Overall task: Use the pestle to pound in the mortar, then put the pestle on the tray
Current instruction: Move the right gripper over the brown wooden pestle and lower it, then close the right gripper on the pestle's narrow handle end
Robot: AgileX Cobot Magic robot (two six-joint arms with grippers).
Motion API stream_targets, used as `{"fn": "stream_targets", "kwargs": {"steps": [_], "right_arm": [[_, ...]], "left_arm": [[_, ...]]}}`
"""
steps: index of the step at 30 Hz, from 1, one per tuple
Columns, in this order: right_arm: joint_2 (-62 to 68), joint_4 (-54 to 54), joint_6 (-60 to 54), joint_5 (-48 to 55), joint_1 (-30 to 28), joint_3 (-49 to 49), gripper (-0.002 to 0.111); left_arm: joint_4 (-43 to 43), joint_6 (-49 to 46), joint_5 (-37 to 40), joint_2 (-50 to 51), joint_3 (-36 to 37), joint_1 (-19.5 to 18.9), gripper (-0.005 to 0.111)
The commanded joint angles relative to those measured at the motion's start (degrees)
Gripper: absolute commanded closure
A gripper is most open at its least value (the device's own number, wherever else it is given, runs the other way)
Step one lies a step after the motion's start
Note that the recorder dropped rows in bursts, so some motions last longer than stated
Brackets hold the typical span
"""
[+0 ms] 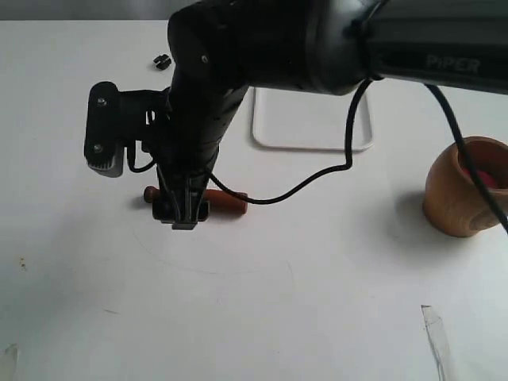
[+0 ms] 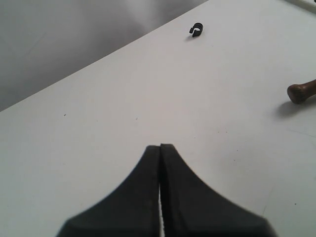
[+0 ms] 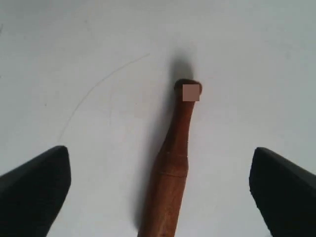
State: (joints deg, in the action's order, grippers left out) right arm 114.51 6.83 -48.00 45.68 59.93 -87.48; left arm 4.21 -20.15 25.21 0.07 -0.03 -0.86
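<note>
The pestle's thick end has to stay free to pound in the mortar, so the right gripper will reach the pestle and grab its slim handle below the knob (image 3: 180,128).
The pestle (image 1: 226,202) lies flat on the white table, left of centre, with its small dark knob (image 1: 149,194) pointing left. My right gripper (image 1: 182,213) reaches across from the right and hangs directly over it. In the right wrist view this gripper (image 3: 159,163) is open, its fingers wide apart on either side of the pestle (image 3: 173,168) and not touching it. The mortar (image 1: 464,186) stands at the right edge, red inside. The tray (image 1: 309,127) lies at the back behind the arm. My left gripper (image 2: 160,146) is shut on nothing; the pestle knob (image 2: 302,90) shows off to its side.
A tiny black clip-like object (image 1: 162,61) lies at the back left, and the same black object (image 2: 196,30) shows in the left wrist view. The right arm's black cable (image 1: 317,178) hangs over the table. A clear strip (image 1: 436,341) lies at the front right.
</note>
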Motion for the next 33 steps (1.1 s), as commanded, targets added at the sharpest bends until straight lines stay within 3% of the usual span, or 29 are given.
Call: {"fn": "stream_targets", "kwargs": {"steps": [1,6,11,20,33], "right_arm": [[0.35,-1.84,4.39,-2.55,0.07,-0.73,0.019],[6.16,-6.83,13.49,4.41,0.07,-6.03,0.020],[11.22,-6.46,13.60,10.75,0.07,-13.25,0.021],[16.28,-6.46,13.25,10.47,0.07,-18.31,0.021],[18.80,-6.41,12.08,8.07,0.07,-18.31,0.035]], "left_arm": [[-0.42,0.47,-0.17,-0.07,0.03,0.44,0.107],[-0.42,0.47,-0.17,-0.07,0.03,0.44,0.107],[-0.42,0.47,-0.17,-0.07,0.03,0.44,0.107],[-0.42,0.47,-0.17,-0.07,0.03,0.44,0.107],[-0.42,0.47,-0.17,-0.07,0.03,0.44,0.107]]}}
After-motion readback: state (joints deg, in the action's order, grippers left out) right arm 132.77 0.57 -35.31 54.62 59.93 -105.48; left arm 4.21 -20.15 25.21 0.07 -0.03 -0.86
